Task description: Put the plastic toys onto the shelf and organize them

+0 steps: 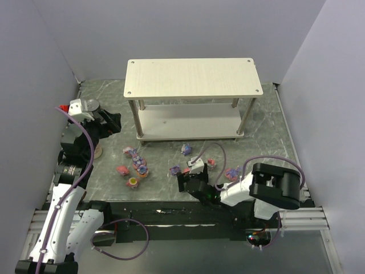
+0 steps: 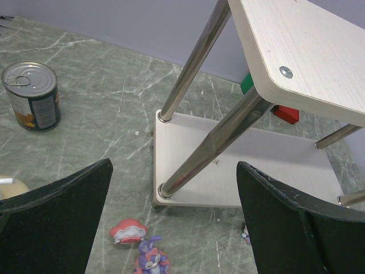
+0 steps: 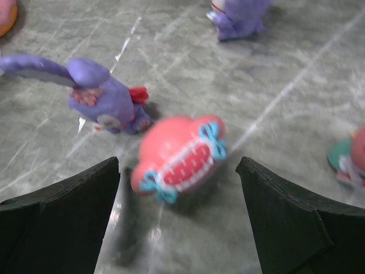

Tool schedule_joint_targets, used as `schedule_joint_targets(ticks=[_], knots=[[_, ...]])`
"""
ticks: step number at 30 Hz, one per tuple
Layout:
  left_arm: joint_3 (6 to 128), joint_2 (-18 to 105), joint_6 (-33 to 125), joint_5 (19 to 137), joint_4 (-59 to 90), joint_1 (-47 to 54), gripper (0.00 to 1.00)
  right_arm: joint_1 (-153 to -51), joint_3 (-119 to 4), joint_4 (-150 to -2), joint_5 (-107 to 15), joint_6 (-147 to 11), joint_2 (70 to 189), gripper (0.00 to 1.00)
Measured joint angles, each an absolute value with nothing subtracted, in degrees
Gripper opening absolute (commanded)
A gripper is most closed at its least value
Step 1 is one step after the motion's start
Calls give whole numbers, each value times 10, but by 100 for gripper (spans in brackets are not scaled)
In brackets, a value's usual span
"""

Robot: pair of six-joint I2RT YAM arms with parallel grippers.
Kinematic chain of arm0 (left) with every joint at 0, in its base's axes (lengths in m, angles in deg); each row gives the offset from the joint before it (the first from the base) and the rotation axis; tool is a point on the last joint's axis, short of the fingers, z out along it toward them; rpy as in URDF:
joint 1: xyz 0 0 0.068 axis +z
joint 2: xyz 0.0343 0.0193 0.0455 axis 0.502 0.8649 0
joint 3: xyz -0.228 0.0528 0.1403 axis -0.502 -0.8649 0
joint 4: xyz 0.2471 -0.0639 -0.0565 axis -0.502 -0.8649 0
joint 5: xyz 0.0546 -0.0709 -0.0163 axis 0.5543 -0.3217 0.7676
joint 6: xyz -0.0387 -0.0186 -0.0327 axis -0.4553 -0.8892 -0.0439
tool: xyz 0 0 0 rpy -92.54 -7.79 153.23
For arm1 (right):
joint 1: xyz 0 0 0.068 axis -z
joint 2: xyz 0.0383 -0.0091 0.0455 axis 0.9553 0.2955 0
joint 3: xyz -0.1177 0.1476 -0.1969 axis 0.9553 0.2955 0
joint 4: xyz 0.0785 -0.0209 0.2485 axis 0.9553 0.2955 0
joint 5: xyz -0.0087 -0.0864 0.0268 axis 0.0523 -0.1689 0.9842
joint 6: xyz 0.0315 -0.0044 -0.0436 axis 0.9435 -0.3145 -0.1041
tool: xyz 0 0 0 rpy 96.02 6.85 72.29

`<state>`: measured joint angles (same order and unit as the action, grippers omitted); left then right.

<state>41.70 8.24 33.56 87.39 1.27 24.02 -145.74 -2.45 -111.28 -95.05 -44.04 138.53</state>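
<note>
Much of the pink toy shows beyond my fingers in the right wrist view, so it is too early to close. My right gripper should move about 2 cm outward first, then close on the toy.
Several plastic toys lie on the green marble table in front of the shelf [image 1: 193,79], among them a group at the left [image 1: 137,164] and one purple toy [image 1: 186,149] near the shelf's lower board [image 1: 188,123]. My right gripper [image 3: 178,171] is open low over the table, with a blurred pink toy with blue bows [image 3: 179,158] between the fingers, touched by neither. A purple rabbit toy [image 3: 97,97] lies just left of it. My left gripper [image 2: 174,168] is open and empty, facing the shelf's front left leg [image 2: 211,142]. A red toy [image 2: 129,232] and a purple rabbit toy [image 2: 150,258] lie below it.
A tin can [image 2: 31,96] stands on the table left of the shelf. A beige bottle [image 1: 98,151] sits beside the left arm. Red [image 2: 285,114] and green [image 2: 246,84] blocks show behind the shelf. Grey walls close in the table on three sides.
</note>
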Motion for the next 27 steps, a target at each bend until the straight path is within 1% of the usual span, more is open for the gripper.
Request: schedule_joint_targets(ticks=[4, 8, 9, 11, 12, 15, 17, 19, 20, 22, 23, 25, 26, 27], knots=[[417, 82, 336, 874, 13, 239, 96, -1427, -24, -1156, -920, -478, 1398, 92], [417, 82, 336, 874, 13, 239, 96, -1387, 1, -1211, -876, -501, 1395, 88], [417, 82, 336, 874, 13, 239, 96, -1382, 6, -1222, -866, -506, 1394, 83], [417, 83, 337, 874, 13, 239, 96, -1378, 9, -1230, -855, -519, 1396, 79], [417, 83, 338, 874, 13, 239, 96, -1377, 8, -1233, -852, -524, 1398, 74], [417, 83, 339, 874, 13, 238, 96, -1375, 0, -1240, -847, -539, 1411, 69], [417, 84, 340, 874, 13, 238, 96, -1377, -7, -1238, -847, -544, 1417, 68], [417, 86, 340, 874, 13, 238, 96, -1379, -12, -1236, -849, -548, 1421, 64], [417, 87, 340, 874, 13, 238, 96, -1381, -15, -1233, -852, -550, 1423, 55], [417, 87, 341, 874, 13, 238, 96, -1385, -21, -1224, -862, -552, 1426, 45], [417, 87, 343, 874, 13, 237, 96, -1386, -23, -1220, -865, -551, 1426, 34], [417, 87, 344, 874, 13, 237, 96, -1387, -25, -1213, -869, -547, 1424, 22], [417, 87, 344, 874, 13, 237, 96, -1389, -26, -1207, -870, -546, 1422, 12], [417, 87, 344, 874, 13, 237, 96, -1390, -26, -1199, -871, -542, 1417, 8]])
